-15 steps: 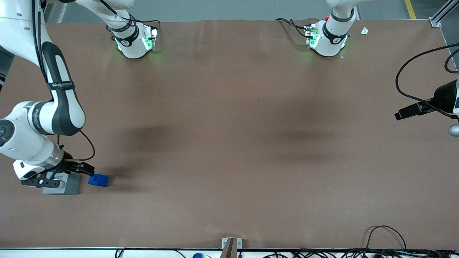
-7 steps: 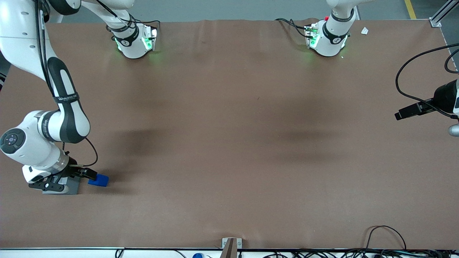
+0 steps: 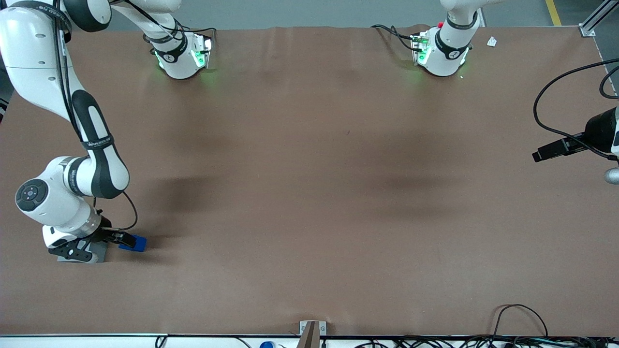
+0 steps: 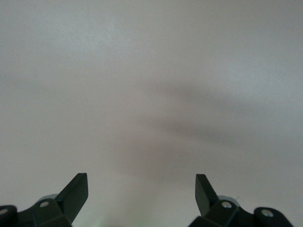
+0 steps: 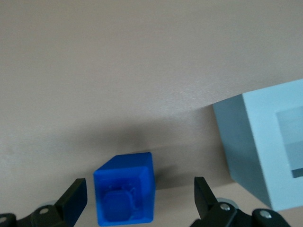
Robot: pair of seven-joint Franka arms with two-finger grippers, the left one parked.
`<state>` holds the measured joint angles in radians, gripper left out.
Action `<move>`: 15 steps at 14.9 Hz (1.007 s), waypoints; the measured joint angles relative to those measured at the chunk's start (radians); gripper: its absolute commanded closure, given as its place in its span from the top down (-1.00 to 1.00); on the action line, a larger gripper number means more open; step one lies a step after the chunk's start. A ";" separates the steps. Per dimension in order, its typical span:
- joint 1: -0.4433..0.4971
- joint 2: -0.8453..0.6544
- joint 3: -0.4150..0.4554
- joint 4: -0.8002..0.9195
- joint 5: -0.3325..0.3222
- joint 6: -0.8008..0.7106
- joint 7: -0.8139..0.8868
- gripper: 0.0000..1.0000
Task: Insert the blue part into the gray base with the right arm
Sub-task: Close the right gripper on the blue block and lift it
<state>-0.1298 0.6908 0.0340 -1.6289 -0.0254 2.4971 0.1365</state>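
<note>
The robot's right gripper next needs to pick up the blue part by its body (image 3: 137, 244) (image 5: 124, 189) to insert it into the gray base.
The blue part (image 3: 138, 244) stands on the brown table near the working arm's end, beside the gray base (image 3: 100, 249), which the right arm's hand mostly covers in the front view. My right gripper (image 3: 110, 242) is low over both, open. In the right wrist view the blue part (image 5: 125, 195) stands between the open fingers (image 5: 75, 198), closer to one of them, and nothing touches it. The gray base (image 5: 258, 151) with its paler square recess stands apart from it, outside the gripper (image 5: 139, 201).
The brown table (image 3: 309, 193) stretches wide toward the parked arm's end. Two arm bases (image 3: 181, 53) (image 3: 442, 50) stand at the table edge farthest from the camera. Cables (image 3: 520, 324) lie along the near edge.
The right arm has swung and lowered its gripper toward the blue part, covering more of the gray base. The blue part and the base have not moved.
</note>
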 measured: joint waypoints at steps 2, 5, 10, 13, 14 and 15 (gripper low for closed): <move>0.005 0.003 0.002 0.000 0.000 0.000 0.009 0.94; 0.006 0.020 0.002 0.000 -0.001 0.020 0.009 0.78; 0.006 0.029 0.002 0.000 -0.002 0.028 0.006 0.53; 0.006 0.029 0.002 0.000 -0.002 0.028 -0.026 0.53; 0.007 0.029 0.002 0.000 -0.002 0.028 -0.043 0.53; 0.008 0.029 0.002 0.000 -0.002 0.028 -0.057 0.53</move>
<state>-0.1220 0.7200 0.0359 -1.6293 -0.0275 2.5249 0.0795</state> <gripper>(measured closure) 0.233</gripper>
